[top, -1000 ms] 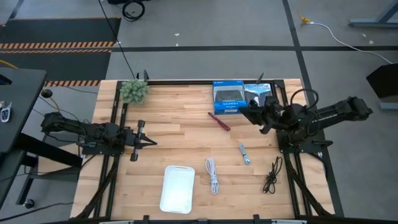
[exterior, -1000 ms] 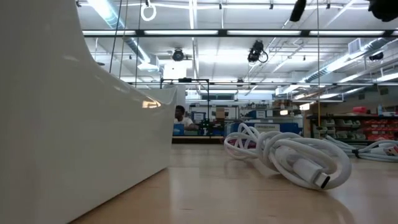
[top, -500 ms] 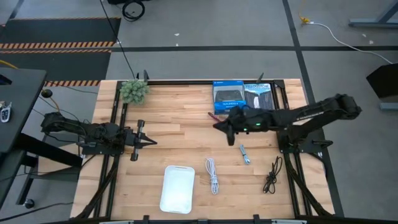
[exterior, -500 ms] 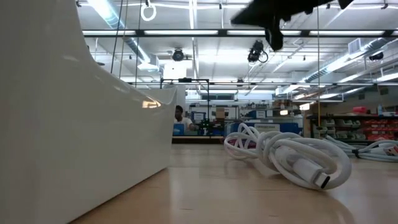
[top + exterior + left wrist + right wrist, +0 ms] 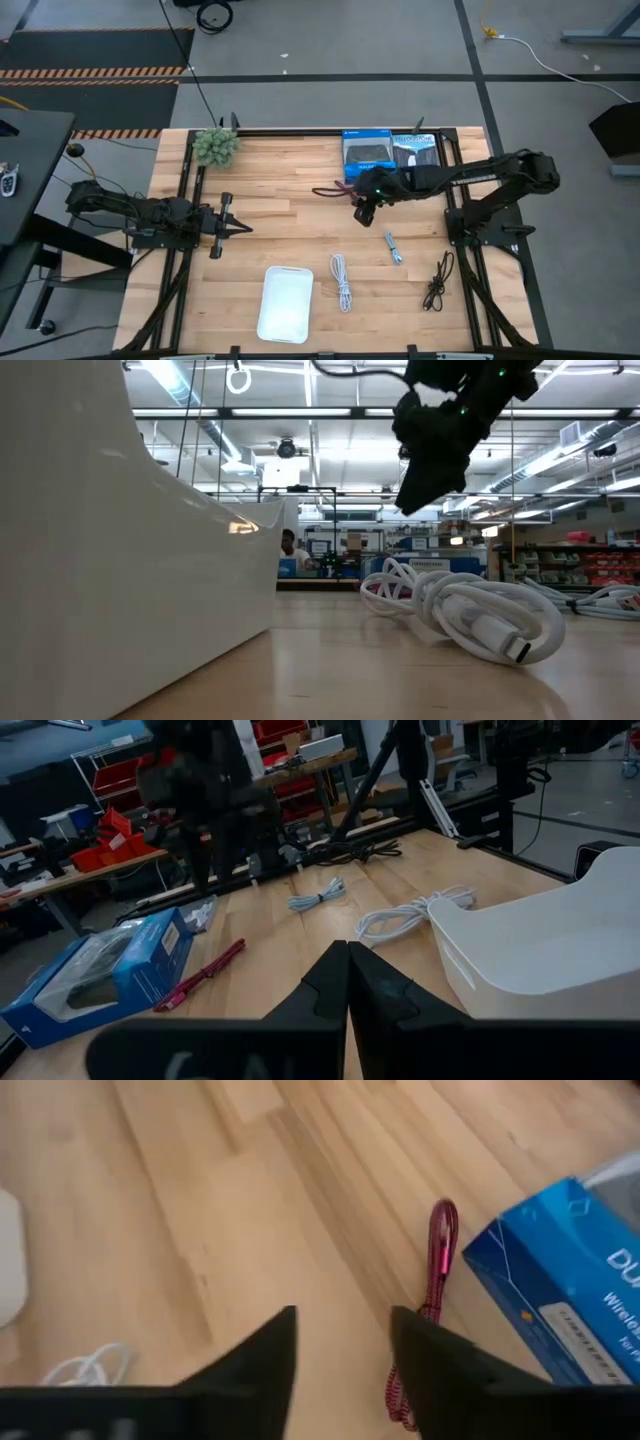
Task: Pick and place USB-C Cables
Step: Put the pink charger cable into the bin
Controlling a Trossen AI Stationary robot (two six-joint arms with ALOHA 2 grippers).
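Observation:
The robot's right gripper needs to pick up the dark red cable next by its tied middle [image 5: 429, 1312], so that the cable can go in the white tray [image 5: 8, 1260].
The dark red USB-C cable [image 5: 441, 1240] lies on the wood next to a blue box [image 5: 560, 1300]. My right gripper [image 5: 343, 1320] hangs open above the table just beside it, touching nothing; in the high view this gripper [image 5: 360, 205] covers the cable. The white cable [image 5: 342, 280], the pale blue-grey cable [image 5: 393, 246] and the black cable [image 5: 436, 282] lie loose on the table's near right part. A white tray [image 5: 285, 303] rests near the front edge. My left gripper [image 5: 240, 229] waits shut at the left side.
Two product boxes [image 5: 367, 155] [image 5: 415, 150] stand at the far edge right behind my right gripper. A green fuzzy plant [image 5: 215, 146] sits at the far left corner. Bare wood lies between the tray and the red cable.
My right gripper has gone a little to the left, toward the table's middle. It has then tipped downward and come down over the dark red cable, dropping into the low view. The cables and the tray lie where they were.

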